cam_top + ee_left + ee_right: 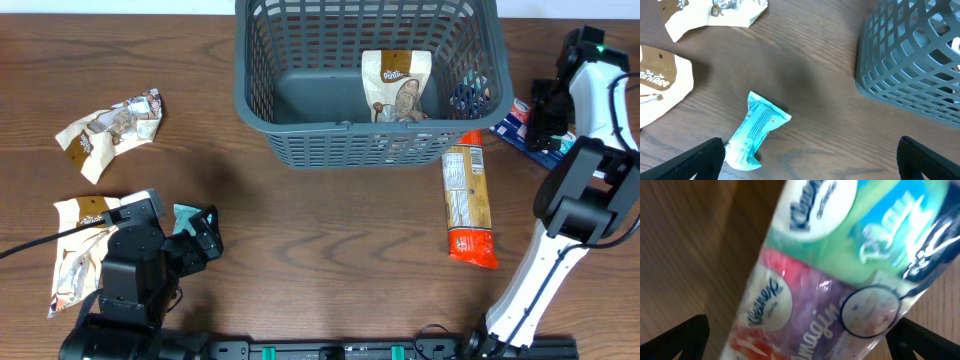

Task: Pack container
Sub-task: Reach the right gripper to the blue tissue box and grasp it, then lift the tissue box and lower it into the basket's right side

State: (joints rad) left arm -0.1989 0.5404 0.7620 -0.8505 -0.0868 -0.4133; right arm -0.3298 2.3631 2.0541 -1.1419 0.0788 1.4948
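Note:
My right gripper picks up the Kleenex tissue pack across its width by its long sides next, leaving the pack's end toward the basket free to enter first.
The container [345, 128], a dark grey slotted basket, stands at the back centre of the table, and its lattice wall [910, 65] fills the right of the left wrist view. A beige snack packet [396, 85] leans inside it. My left gripper [197, 237] [810, 165] is open well above the table, with a teal packet [756, 130] lying just inside its left finger. My right gripper [545, 118] [800, 342] is open at the far right, its fingers straddling a Kleenex tissue pack [830, 275] [512, 118] that lies on the table right of the basket.
An orange-ended long packet [468, 205] lies in front of the basket's right corner. A crumpled beige packet [110, 130] [715, 12] lies at the left, and another beige packet [80, 250] [660, 85] lies beside the left arm.

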